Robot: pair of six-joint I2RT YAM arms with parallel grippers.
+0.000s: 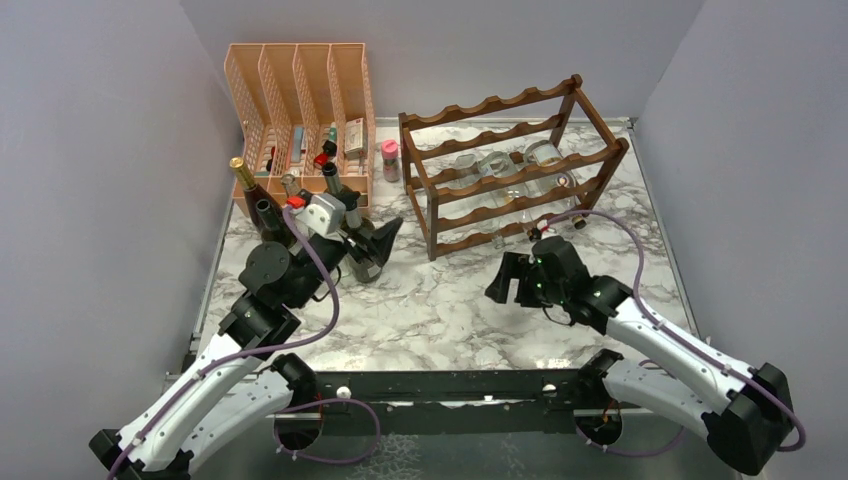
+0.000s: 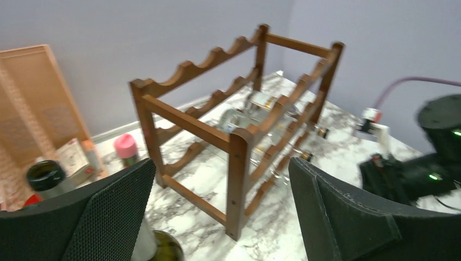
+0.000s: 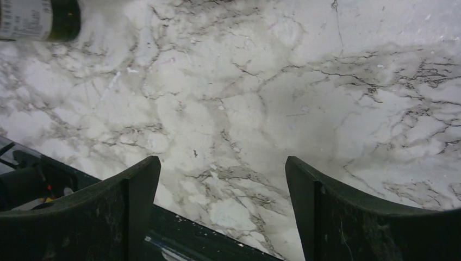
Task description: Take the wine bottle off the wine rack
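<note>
The robot's right gripper needs to draw the clear wine bottle off the rack next, so it should grab the bottle by its protruding neck point(image 1: 529, 222), which leaves the bottle's body free for the left gripper.
The dark brown wine rack point(image 1: 505, 170) stands at the back of the marble table, right of centre. Clear glass wine bottles point(image 1: 497, 165) lie across its bottom tier; they also show in the left wrist view point(image 2: 239, 117) inside the rack point(image 2: 236, 141). My left gripper point(image 1: 375, 248) is open and empty, left of the rack and apart from it; its jaws point(image 2: 222, 163) frame the rack's near corner post. My right gripper point(image 1: 505, 283) is open and empty in front of the rack, over bare marble point(image 3: 222, 160).
A peach mesh file organizer point(image 1: 300, 100) stands at the back left, with several upright dark bottles point(image 1: 243, 175) before it. A green bottle point(image 2: 163, 247) sits right by my left finger. A pink-capped jar point(image 1: 390, 155) stands left of the rack. A labelled dark bottle point(image 3: 38, 19) shows in the right wrist view.
</note>
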